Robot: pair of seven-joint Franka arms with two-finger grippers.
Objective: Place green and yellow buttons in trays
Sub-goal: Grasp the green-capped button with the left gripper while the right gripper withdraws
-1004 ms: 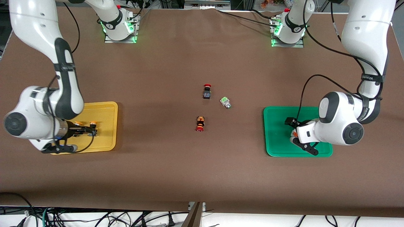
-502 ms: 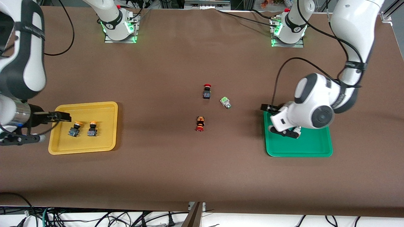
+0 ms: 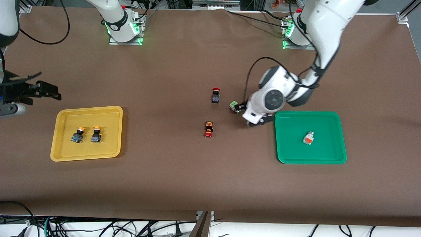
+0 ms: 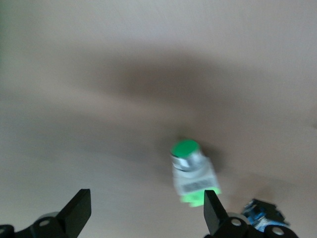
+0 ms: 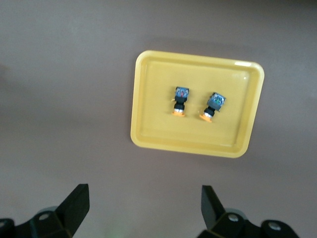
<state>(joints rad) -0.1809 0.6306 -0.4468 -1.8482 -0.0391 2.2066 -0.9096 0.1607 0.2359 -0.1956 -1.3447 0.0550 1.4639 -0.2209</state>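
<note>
I need to lower my left gripper about 3 cm before I close it on the button, because my fingers are still short of the grey button's body point(image 3: 237, 109), with the end of one finger over its green block.
Two yellow-capped buttons point(image 3: 78, 134) point(image 3: 96, 134) lie in the yellow tray point(image 3: 108, 144), which also shows in the right wrist view point(image 5: 153, 134). A grey button with an orange block point(image 3: 308, 137) rests in the green tray point(image 3: 289, 148). A green-capped grey button point(image 3: 234, 106) lies on the table near the middle. My left gripper point(image 3: 250, 114) hangs open low beside it; in the left wrist view the button point(image 4: 190, 171) lies just off one fingertip point(image 4: 213, 210), not gripped. My right gripper point(image 3: 39, 98) is open and empty, high over the table beside the yellow tray.
Two red-capped buttons lie mid-table: one with a black body point(image 3: 215, 95), one with an orange-black body point(image 3: 208, 128) nearer the front camera. The black-bodied one point(image 4: 262, 215) shows close to my left gripper's finger. Brown cloth covers the table.
My left gripper left the green tray, with the grey-orange button lying there, and crossed to the green-capped button. My right gripper opened, rose and drew away from the yellow tray.
</note>
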